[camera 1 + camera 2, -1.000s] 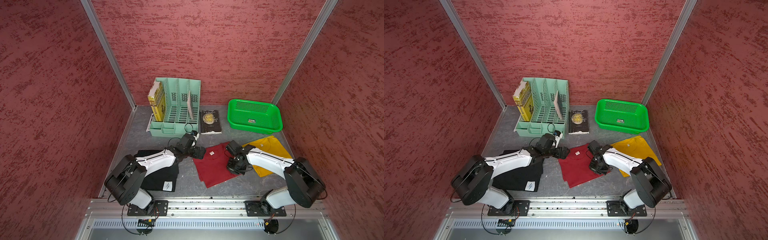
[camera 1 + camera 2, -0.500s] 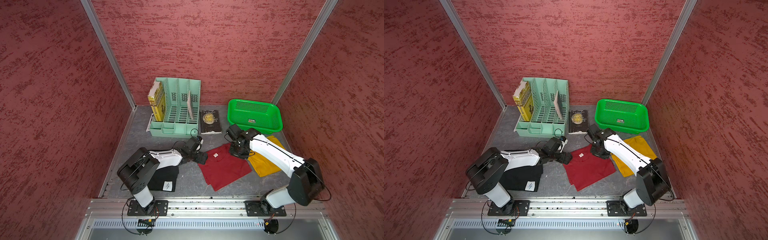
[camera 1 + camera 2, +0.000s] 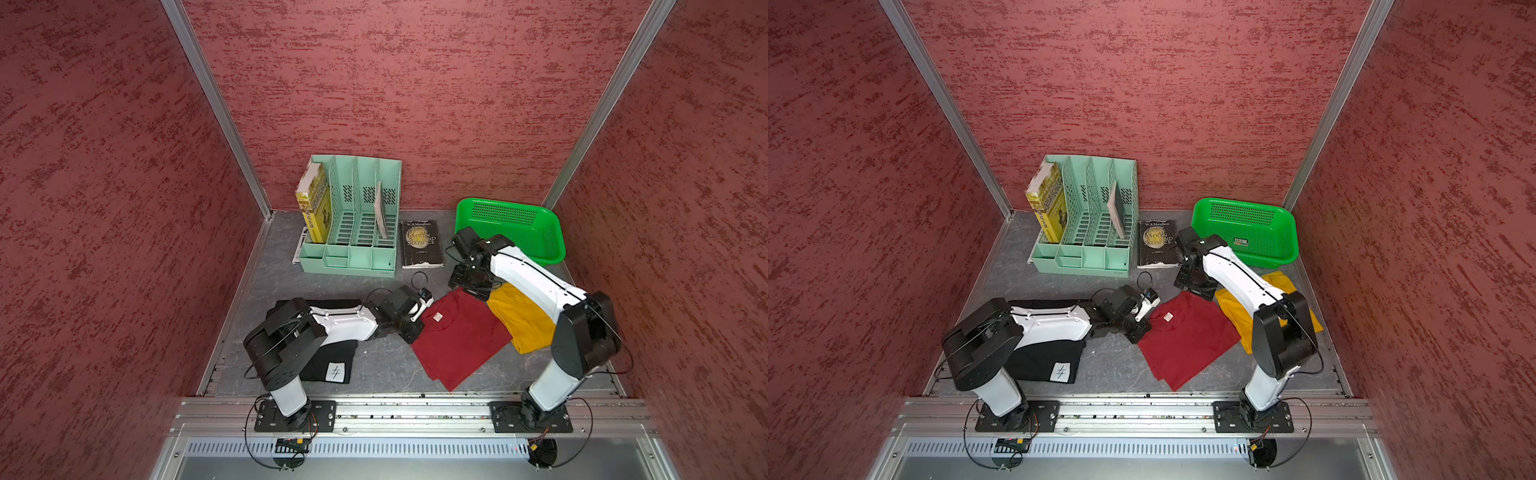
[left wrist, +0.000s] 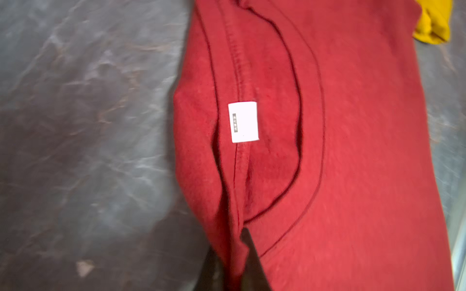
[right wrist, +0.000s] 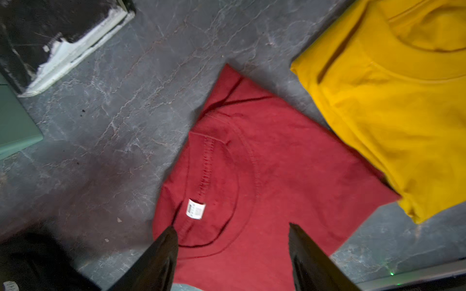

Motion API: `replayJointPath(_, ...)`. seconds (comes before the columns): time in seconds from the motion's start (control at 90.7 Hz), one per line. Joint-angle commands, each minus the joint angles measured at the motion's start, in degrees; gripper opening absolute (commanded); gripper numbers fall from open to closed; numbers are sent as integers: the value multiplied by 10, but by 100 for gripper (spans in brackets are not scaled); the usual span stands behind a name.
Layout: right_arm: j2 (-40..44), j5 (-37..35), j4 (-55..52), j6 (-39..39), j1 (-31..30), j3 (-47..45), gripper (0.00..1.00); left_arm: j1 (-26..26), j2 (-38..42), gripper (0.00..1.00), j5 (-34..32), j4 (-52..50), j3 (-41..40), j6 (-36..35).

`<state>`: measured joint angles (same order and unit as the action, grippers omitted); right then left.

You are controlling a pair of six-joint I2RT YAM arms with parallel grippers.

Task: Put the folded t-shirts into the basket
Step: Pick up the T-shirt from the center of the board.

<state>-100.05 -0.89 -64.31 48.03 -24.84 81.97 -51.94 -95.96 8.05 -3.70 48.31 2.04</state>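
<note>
I need to grab the red t-shirt next with my right gripper, by its collar-side edge near the t-shirt's far corner, opposite my left gripper. Then the t-shirt can be brought down folded into the basket (image 3: 503, 216).
The dark red t-shirt (image 3: 461, 340) (image 3: 1187, 340) lies flat mid-table, its white neck tag facing up. My left gripper (image 3: 417, 329) (image 4: 229, 252) is shut on a fold of its collar edge (image 4: 234, 201). My right gripper (image 3: 467, 286) (image 5: 231, 226) hovers open over the shirt's far corner with nothing between its fingers. The mustard yellow t-shirt (image 3: 523, 320) (image 5: 390, 113) lies right of the red one, partly under my right arm. The black t-shirt (image 3: 328, 365) (image 3: 1038, 361) lies under my left arm. The green basket (image 3: 503, 216) (image 3: 1241, 216) stands empty at the back right.
A mint file organizer (image 3: 353, 232) with a yellow book (image 3: 316, 203) stands at the back. A black paperback (image 3: 420, 243) lies between it and the basket. Red walls close in on three sides, and a metal rail (image 3: 395, 409) runs along the front.
My left gripper has shut on the red shirt's collar edge. My right gripper has opened and moved back toward the basket; the red shirt has shifted right.
</note>
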Motion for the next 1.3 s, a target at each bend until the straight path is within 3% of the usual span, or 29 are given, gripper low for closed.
replayJointPath(0.0, -45, 27, 2, 8, 4, 42, 72, -6, 38, 0, -64, 9, -4, -42)
replayJointPath(0.187, -126, 21, -19, -13, 5, 96, 72, -76, 76, 0, -142, 84, -41, -154)
replayJointPath(0.397, -180, 47, -24, -15, 5, 121, 72, -138, 69, 0, -250, 136, -45, -224)
replayJointPath(0.573, -224, 42, -40, -28, 5, 135, 70, -158, 76, 0, -266, 156, -54, -244)
replayJointPath(0.694, -245, 37, -45, -39, 6, 138, 58, -167, 82, 0, -272, 167, -59, -255)
replayJointPath(0.826, -252, 21, -67, -43, 14, 158, 31, -174, 87, 0, -282, 154, -56, -255)
replayJointPath(0.959, -210, 18, -78, -39, 17, 161, 0, -175, 97, 0, -304, 120, -43, -246)
replayJointPath(1.289, 34, -31, -79, 73, 18, 86, 0, -180, 179, 0, -277, 68, -4, -239)
